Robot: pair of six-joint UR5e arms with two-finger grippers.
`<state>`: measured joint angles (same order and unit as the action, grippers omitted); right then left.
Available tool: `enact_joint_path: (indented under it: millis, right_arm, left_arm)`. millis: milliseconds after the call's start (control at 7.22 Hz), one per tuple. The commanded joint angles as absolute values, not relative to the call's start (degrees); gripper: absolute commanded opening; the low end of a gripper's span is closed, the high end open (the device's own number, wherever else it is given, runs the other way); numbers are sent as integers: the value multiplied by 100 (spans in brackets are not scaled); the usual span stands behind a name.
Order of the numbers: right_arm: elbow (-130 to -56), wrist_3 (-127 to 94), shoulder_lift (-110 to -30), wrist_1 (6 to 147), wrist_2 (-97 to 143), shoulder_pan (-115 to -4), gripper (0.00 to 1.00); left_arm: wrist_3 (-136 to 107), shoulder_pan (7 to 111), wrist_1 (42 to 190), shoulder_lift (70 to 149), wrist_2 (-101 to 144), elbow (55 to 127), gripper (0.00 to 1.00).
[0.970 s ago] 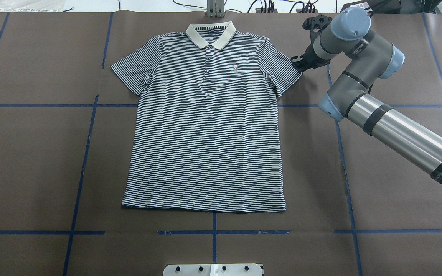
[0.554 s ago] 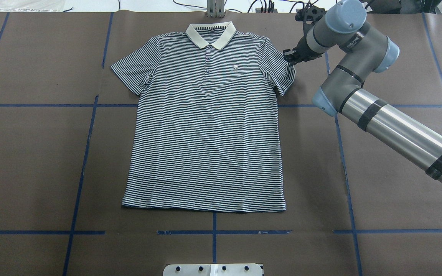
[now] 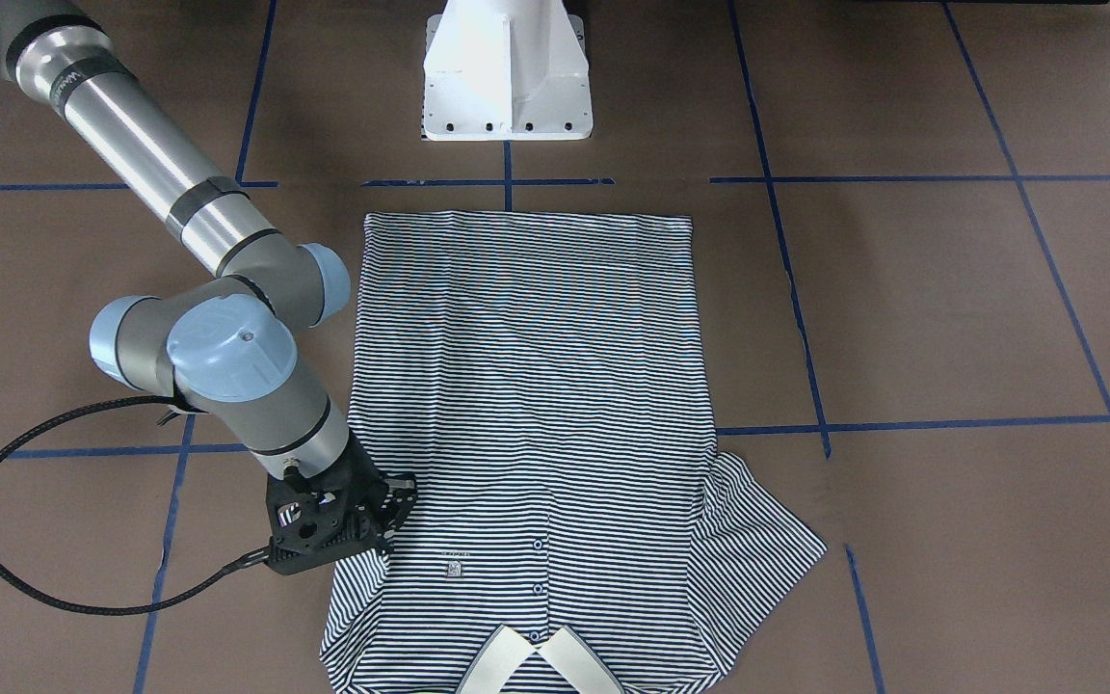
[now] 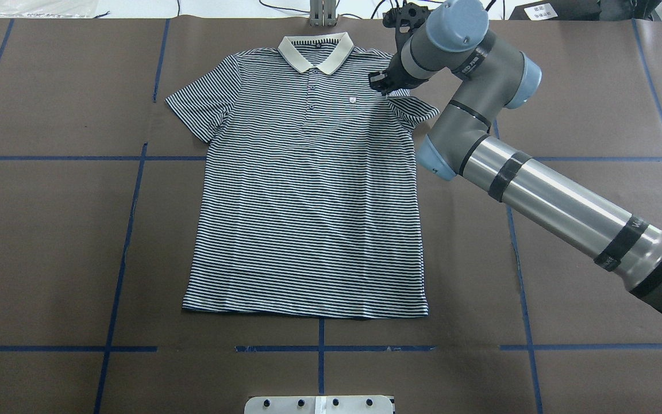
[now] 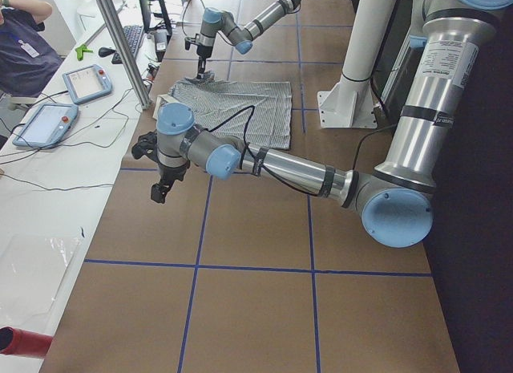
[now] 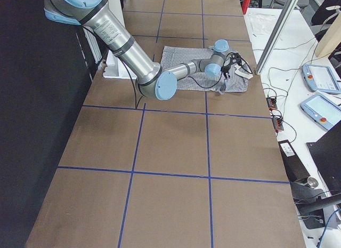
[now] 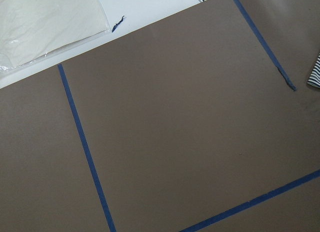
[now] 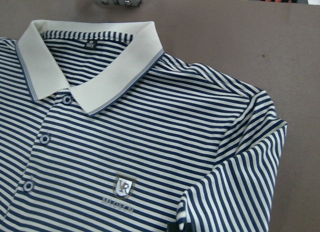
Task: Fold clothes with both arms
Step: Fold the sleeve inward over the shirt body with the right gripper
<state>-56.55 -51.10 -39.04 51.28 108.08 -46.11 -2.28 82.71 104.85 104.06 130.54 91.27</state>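
Observation:
The sleeve's hem stops short beside the chest label (image 3: 454, 568) (image 8: 123, 187), so it's too early to let go. The right gripper needs to keep holding the sleeve and move about 6 cm across, toward the shirt's buttons, and about 2 cm up until the hem covers that label.
The striped polo shirt (image 4: 308, 201) lies flat and face up on the brown table, its cream collar (image 4: 315, 52) at the far edge. My right gripper (image 4: 385, 86) is shut on the hem of the shirt's right-hand sleeve (image 4: 414, 109) and holds it lifted and folded in over the chest, near the label (image 4: 352, 101). The front view shows the gripper (image 3: 386, 525) over the same sleeve, and the right wrist view shows the folded sleeve (image 8: 240, 182). The other sleeve (image 4: 199, 106) lies flat. My left gripper (image 5: 160, 188) hangs above bare table off the shirt's left; I cannot tell whether it is open or shut.
The white pedestal base (image 3: 507, 67) stands at the near table edge. A metal bracket (image 4: 322, 14) sits just beyond the collar. A white side bench with teach pendants (image 5: 84, 83) and cables runs along the far edge. Blue tape lines (image 4: 130, 230) cross the table.
My right gripper has moved left with the sleeve, from outside the shirt's edge to over the chest. The sleeve now folds inward. The rest of the shirt has not moved.

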Motion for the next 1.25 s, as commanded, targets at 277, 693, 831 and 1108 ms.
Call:
enact_joint_path:
  millis: [277, 693, 831, 1108]
  right_arm:
    - [-4811, -5177, -3113, 5388, 9627, -4061, 0]
    - [-4729, -5159, -3129, 5379, 9475, -4060, 89]
    - [-4737, -5168, -3120, 5379, 9518, -4061, 100]
    - [-5034, -5185, -3138, 5414, 10670, -4471, 100]
  left_arm:
    - [-237, 8271, 10485, 10415, 13069, 9149, 100]
    - [-465, 8262, 10494, 10546, 13061, 9150, 100]
    - [-562, 8183, 10477, 10703, 13026, 9132, 100]
    - [-1652, 7685, 10651, 11115, 12964, 9149, 100]
